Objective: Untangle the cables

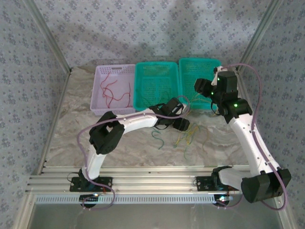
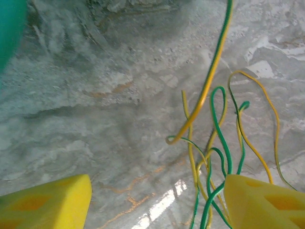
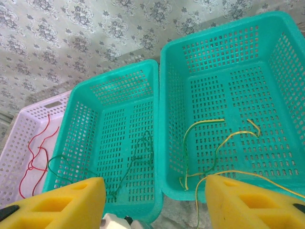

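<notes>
I will pull the yellow-green cable free alone, so my left gripper will next grab its single piece rising clear of the tangle [image 2: 206, 89].
A tangle of green and yellow cables [image 1: 187, 136] lies on the marble table, with one green cable [image 1: 157, 139] lying apart to its left. My left gripper [image 1: 184, 124] hovers just above the tangle's far edge. In the left wrist view the left gripper [image 2: 157, 191] is open, and the cables [image 2: 217, 124] run beside its right finger [image 2: 262, 205]. One yellow-green cable [image 2: 208, 81] rises out of frame. My right gripper [image 1: 201, 88] is over the right teal basket. In its wrist view the right gripper [image 3: 155, 191] is open, and a yellow cable [image 3: 238, 172] arcs over its right finger [image 3: 248, 205].
Three baskets stand in a row at the back. The lavender basket [image 1: 100, 71] holds red cables [image 3: 33, 152]. The middle teal basket [image 1: 140, 67] holds a green cable [image 3: 138, 157]. The right teal basket [image 1: 183, 62] holds a yellow-green cable [image 3: 209, 121]. Walls close in behind and on both sides.
</notes>
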`<state>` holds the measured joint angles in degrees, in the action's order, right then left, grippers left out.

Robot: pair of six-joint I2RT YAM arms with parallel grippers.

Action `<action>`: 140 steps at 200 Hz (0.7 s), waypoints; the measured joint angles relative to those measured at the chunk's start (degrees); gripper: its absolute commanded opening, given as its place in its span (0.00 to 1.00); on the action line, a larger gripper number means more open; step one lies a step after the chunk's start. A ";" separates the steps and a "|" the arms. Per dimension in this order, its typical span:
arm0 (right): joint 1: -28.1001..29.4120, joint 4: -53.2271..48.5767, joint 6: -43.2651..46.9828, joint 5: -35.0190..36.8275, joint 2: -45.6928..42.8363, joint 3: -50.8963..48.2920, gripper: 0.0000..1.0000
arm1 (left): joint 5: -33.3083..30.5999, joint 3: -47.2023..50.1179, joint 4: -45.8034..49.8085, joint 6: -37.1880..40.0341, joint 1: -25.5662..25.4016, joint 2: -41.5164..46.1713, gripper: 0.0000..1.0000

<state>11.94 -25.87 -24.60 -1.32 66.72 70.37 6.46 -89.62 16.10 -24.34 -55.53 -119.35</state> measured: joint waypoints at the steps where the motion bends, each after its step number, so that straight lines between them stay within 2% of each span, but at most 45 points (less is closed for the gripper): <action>1: 0.00 0.00 0.00 0.00 0.00 0.00 0.59 | -0.11 -0.04 0.02 0.02 0.00 -0.02 0.73; 29: 0.22 0.02 0.00 -0.02 -0.28 -0.42 0.59 | -1.66 -5.22 1.29 0.72 0.00 -1.99 0.66; 58: 0.55 0.02 0.00 -0.07 -1.36 -1.25 0.59 | -2.23 -9.42 1.27 0.96 -0.09 -4.90 0.46; 86: 0.98 0.55 0.00 -0.22 -2.97 -2.12 0.59 | -3.13 -10.10 2.25 1.49 -0.09 -6.34 0.40; 140: 1.62 0.59 0.00 -0.20 -5.51 -4.26 0.59 | -3.96 -10.10 3.58 2.36 -0.09 -7.41 0.00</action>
<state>13.56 -25.28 -24.60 -1.52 61.21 66.11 2.50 -99.72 19.68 -21.98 -55.61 -126.76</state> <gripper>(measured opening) 0.593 0.074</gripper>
